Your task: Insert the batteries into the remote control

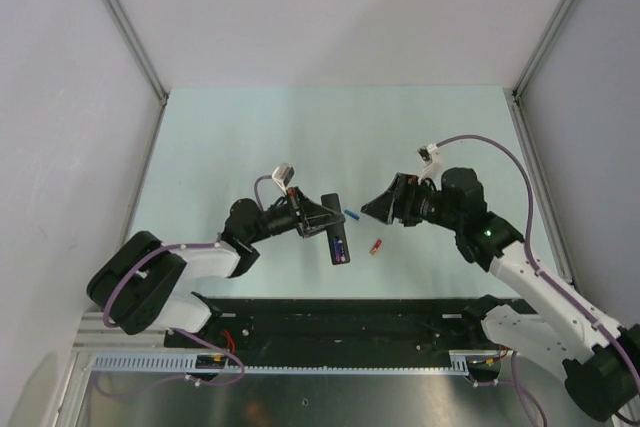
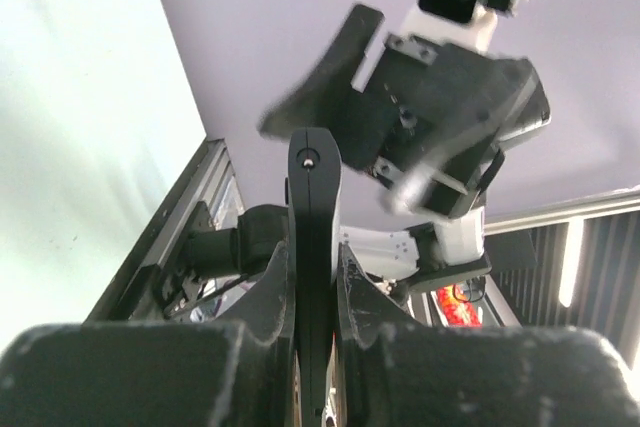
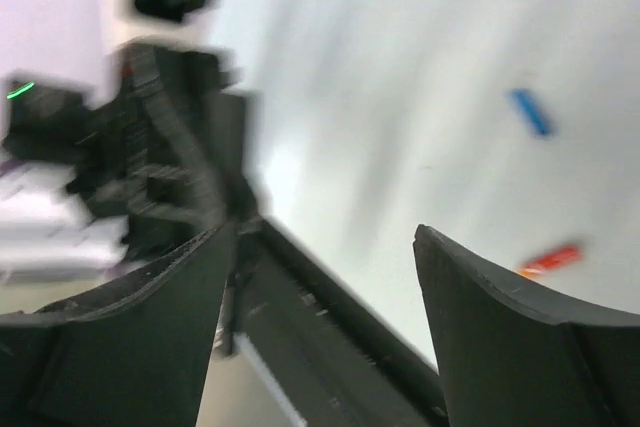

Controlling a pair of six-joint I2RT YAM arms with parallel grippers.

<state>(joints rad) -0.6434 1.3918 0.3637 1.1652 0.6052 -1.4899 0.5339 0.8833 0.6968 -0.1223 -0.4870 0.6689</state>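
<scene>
The thin black cover plate should be grabbed next by its two long side edges with my right gripper, to cover the batteries already in the remote control point(image 1: 336, 230).
My left gripper point(image 1: 320, 219) is shut on the black remote control point(image 1: 336, 230) and holds it above the table; a small bluish patch shows near the remote's near end. In the left wrist view the remote point(image 2: 313, 217) stands edge-on, clamped between both fingers. The blue battery point(image 1: 351, 214) lies on the table just right of the remote. The red-orange battery point(image 1: 376, 246) lies a little nearer and further right. My right gripper point(image 1: 370, 210) is open and empty, close to the right of the blue battery. The right wrist view shows the blue battery point(image 3: 531, 112) and the red-orange battery point(image 3: 552, 258) beyond its open fingers.
The pale green table top point(image 1: 330, 137) has white walls with metal posts at the back and both sides. A black base plate point(image 1: 340, 322) and a cable rail run along the near edge. The right arm's wrist point(image 2: 440, 117) faces the left wrist camera closely.
</scene>
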